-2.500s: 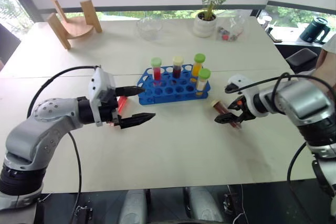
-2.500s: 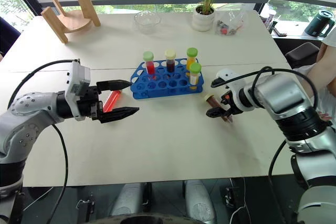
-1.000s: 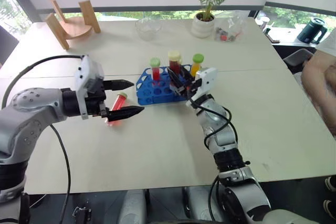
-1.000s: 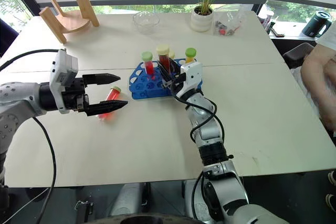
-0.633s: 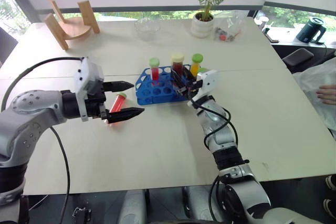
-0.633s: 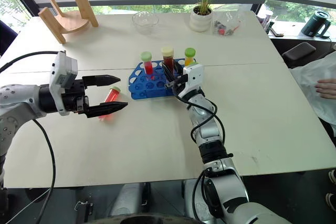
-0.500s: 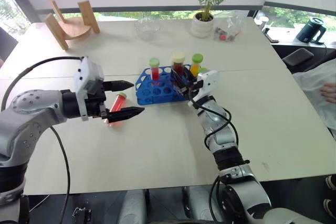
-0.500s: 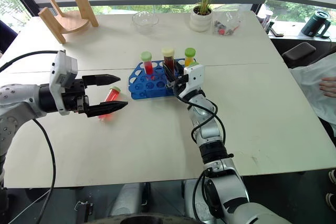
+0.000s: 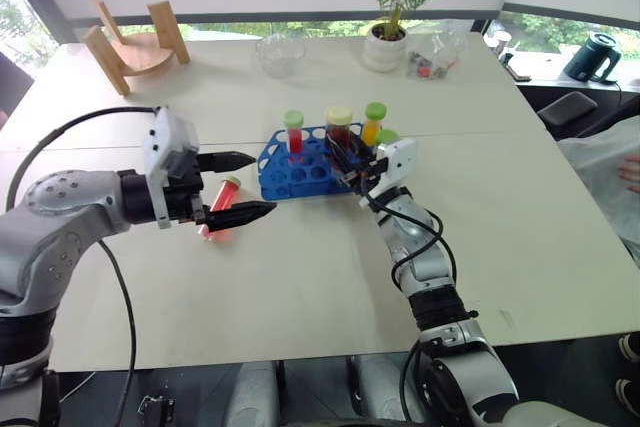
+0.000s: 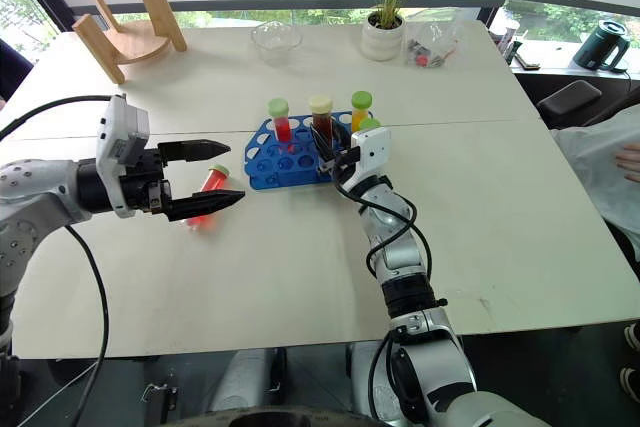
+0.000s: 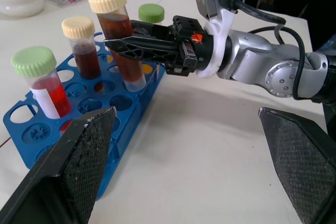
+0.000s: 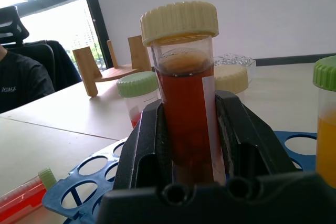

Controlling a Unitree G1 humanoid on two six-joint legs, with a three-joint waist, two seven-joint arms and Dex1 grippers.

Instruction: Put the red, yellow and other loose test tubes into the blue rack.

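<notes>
It's too early for my right gripper to open: the dark red-brown tube's lower end [image 12: 195, 174] is still above the blue rack's front holes, so the dark red-brown tube with cream cap [image 12: 185, 103] needs to go down into a hole first.
The blue rack [image 9: 300, 169] stands mid-table with a red tube [image 9: 295, 135], a dark cream-capped tube [image 11: 81, 45] and a yellow green-capped tube [image 9: 374, 123] upright in it. My right gripper [image 9: 343, 153] is shut on a dark red-brown tube with a cream cap [image 12: 185, 103], held upright with its lower end at the rack's holes [image 11: 137, 83]. A loose red tube with a pale green cap [image 9: 221, 211] lies on the table left of the rack. My left gripper [image 9: 258, 185] hovers open well above the table, nothing between its fingers.
A wooden stand [image 9: 140, 39] sits at the far left corner. A glass bowl [image 9: 283, 52], a potted plant [image 9: 392, 42] and a plastic bag [image 9: 442, 55] line the far edge. A person's hand [image 9: 632, 169] shows at the right edge.
My right gripper carried the dark tube from the table's right side over to the rack, and has held there for the last second. The left gripper stays open.
</notes>
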